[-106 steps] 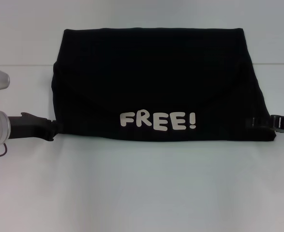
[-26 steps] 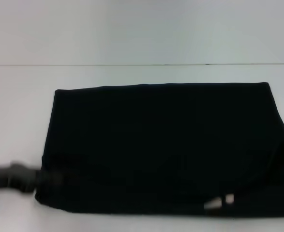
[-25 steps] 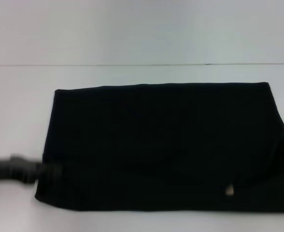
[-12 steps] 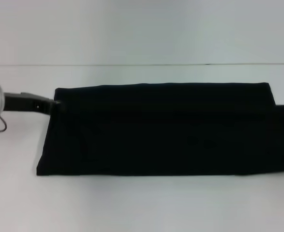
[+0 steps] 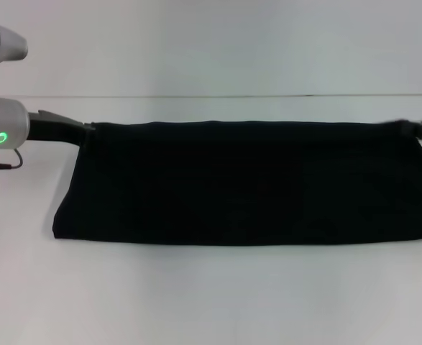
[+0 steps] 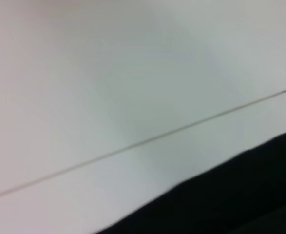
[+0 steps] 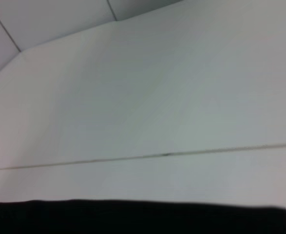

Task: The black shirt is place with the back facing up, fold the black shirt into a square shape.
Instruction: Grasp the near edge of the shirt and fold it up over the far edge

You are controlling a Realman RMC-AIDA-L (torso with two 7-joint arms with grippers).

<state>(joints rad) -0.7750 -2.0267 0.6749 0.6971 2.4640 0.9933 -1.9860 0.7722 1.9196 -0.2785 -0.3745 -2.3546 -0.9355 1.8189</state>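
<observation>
My left gripper should move the shirt toward the seam line (image 5: 211, 96) before releasing it: the held far edge (image 5: 218, 123) sits short of that line.
The black shirt (image 5: 246, 183) lies on the white table as a long, low band folded across its width, plain side up, no lettering showing. My left gripper (image 5: 87, 131) is at the band's far left corner, its black fingers closed on the cloth edge. At the far right corner my right gripper (image 5: 414, 128) holds the edge the same way, partly cut off by the frame. In the left wrist view the black shirt (image 6: 240, 200) shows only as a dark edge. The black shirt (image 7: 133, 218) is a thin dark strip in the right wrist view.
The white table (image 5: 211, 295) runs bare in front of the shirt and behind it to a thin seam line (image 5: 211, 95). The left arm's silver wrist with a green light (image 5: 1, 136) hangs over the table's left side.
Both grippers carried the shirt's near edge up and over to the far edge. The lettering has gone out of sight and the shirt is now a narrower band.
</observation>
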